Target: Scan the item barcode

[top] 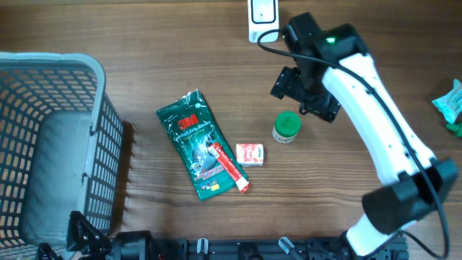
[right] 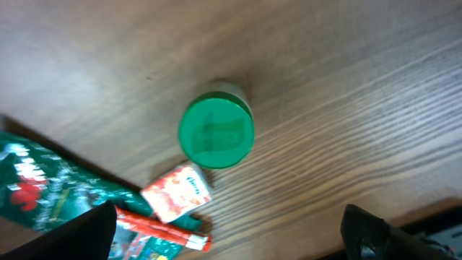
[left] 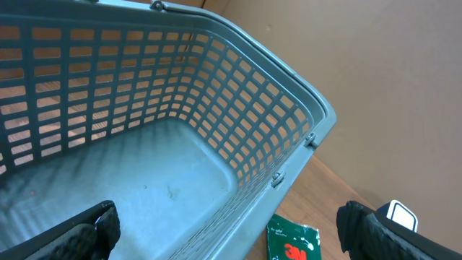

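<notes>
I need to grab the small jar next with my right gripper by its green lid end (top: 287, 124) (right: 216, 131). This leaves the jar's body uncovered, so I can scan the barcode.
A small jar with a green lid (top: 286, 127) (right: 216, 133) stands upright on the wooden table. My right gripper (top: 306, 94) (right: 231, 242) hovers just above and behind it, open and holding nothing. Left of the jar lie a small red-and-white box (top: 250, 154) (right: 177, 192), a red tube (top: 229, 167) (right: 162, 231) and a green 3M packet (top: 196, 143) (left: 292, 242). A white barcode scanner (top: 261, 18) sits at the table's far edge. My left gripper (left: 227, 235) is open over the basket with nothing between its fingers.
A large grey mesh basket (top: 94, 130) (left: 317, 115) fills the left side of the table. A teal-green packet (top: 451, 105) lies at the right edge. A black cable (top: 278, 47) runs along the right arm.
</notes>
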